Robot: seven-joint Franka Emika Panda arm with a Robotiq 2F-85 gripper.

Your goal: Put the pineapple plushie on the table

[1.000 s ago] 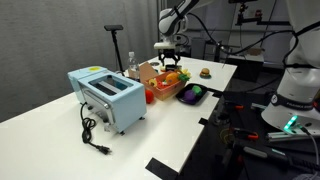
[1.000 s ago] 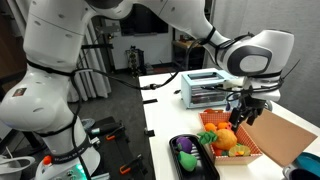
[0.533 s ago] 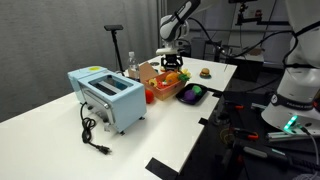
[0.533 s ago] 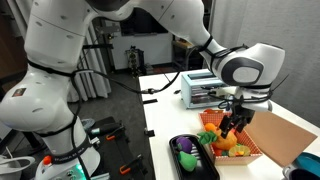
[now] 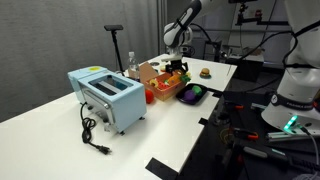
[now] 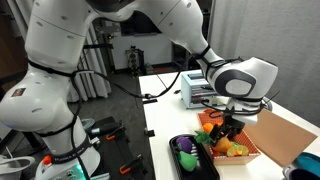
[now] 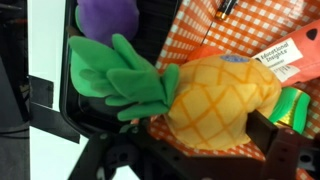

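My fingers straddle the plushie's yellow body in the wrist view, ready to close.
The pineapple plushie [image 7: 222, 98], yellow with green felt leaves, lies on its side on the orange checkered liner of a cardboard basket [image 7: 200, 25]. In both exterior views my gripper [image 5: 178, 70] [image 6: 228, 126] is lowered into that basket, right over the plushie [image 6: 236, 147]. In the wrist view my gripper [image 7: 205, 150] is open, with a dark finger on each side of the yellow body. The right finger is close to it or touching it. The basket stands on the white table [image 5: 60, 140] [image 6: 160, 118].
A black tray [image 5: 192, 96] [image 6: 190, 165] with a purple and green plush [image 7: 105, 18] sits beside the basket. A blue toaster [image 5: 105, 95] [image 6: 203, 90] with its cord stands further along. A small burger toy [image 5: 205, 71] lies near the far end. A labelled watermelon-slice plush [image 7: 285, 60] is in the basket.
My gripper has come down from above the basket into it, and its open fingers are now around the pineapple plushie. Nothing else has moved.
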